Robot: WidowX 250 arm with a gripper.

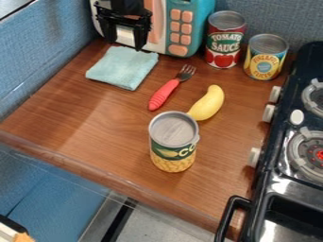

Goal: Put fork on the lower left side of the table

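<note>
I should next grab the fork (169,90) by its red handle, for the table's lower left side.
The black gripper (124,29) hangs at the top left, in front of the teal toy microwave and above the back edge of the cloth. Its two fingers stand apart, and nothing is held between them. A fork (169,90) with a red handle and metal tines lies flat on the wooden table (69,125), right of the cloth. Its tines point up and to the right, its handle down and to the left. The gripper is up and to the left of the fork, apart from it.
A light blue cloth (124,67) lies below the gripper. The microwave (197,28), a tomato sauce can (225,40) and a pineapple can (266,56) line the back. A yellow banana (208,103) and a corn can (174,142) stand mid-table. The stove (284,175) borders the right side.
</note>
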